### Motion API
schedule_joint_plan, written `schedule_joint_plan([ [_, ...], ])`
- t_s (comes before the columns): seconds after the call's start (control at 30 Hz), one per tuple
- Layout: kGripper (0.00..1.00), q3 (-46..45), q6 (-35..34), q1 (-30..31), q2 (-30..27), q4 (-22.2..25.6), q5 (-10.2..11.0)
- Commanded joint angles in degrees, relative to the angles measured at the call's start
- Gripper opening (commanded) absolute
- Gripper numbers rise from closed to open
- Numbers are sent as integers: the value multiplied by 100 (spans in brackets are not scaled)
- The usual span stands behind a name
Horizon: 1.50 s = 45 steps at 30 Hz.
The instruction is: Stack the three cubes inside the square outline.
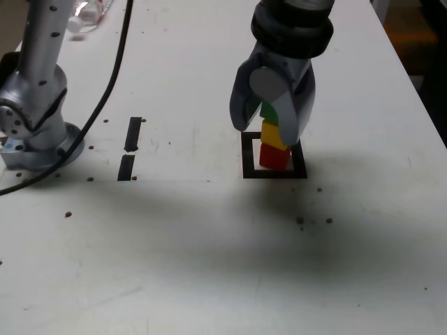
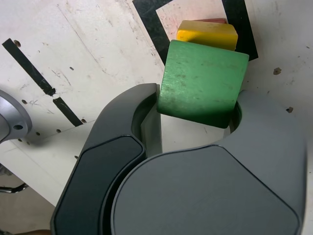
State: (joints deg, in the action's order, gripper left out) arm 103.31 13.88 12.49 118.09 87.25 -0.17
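The green cube's base [image 1: 269, 117] sits on the yellow cube [image 1: 274, 135] in the exterior view, so the green cube would stand. It is time to open my gripper.
A red cube [image 1: 274, 158] stands inside the square outline [image 1: 248, 159], a black border with a white centre. The yellow cube [image 1: 274, 135] rests on it, and the green cube [image 1: 268, 112] sits on top of the yellow one. My gripper [image 1: 266, 129] hangs straight over the stack with its jaws against both sides of the green cube. The wrist view shows the green cube [image 2: 201, 83], turned slightly, between the jaws of the gripper [image 2: 198, 97]. Beneath it the yellow cube [image 2: 208, 35], a sliver of the red cube [image 2: 213, 21] and the outline [image 2: 146, 19] show.
Two short black strips [image 1: 130, 148] lie on the white table at the exterior view's left of the outline. The arm's base [image 1: 35, 118] stands at the far left with a black cable [image 1: 105, 91] running past it. A plastic bottle [image 1: 87, 14] lies at the back left.
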Motion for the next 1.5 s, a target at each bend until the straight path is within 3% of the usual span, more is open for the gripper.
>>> schedule_joint_plan([
  [0.0,63,-32,10,-9,-26,-6,-21],
  [0.33,72,-152,10,-7,-84,-5,-43],
  [0.53,83,-229,-36,31,-306,91,-68],
  [0.83,99,-455,-354,216,-1037,190,-14],
  [1.1,100,-1100,-681,272,-1799,149,45],
  [1.2,100,-1488,-857,272,-2073,-6,42],
  [1.47,100,-3170,-1674,268,-2718,-1246,-55],
])
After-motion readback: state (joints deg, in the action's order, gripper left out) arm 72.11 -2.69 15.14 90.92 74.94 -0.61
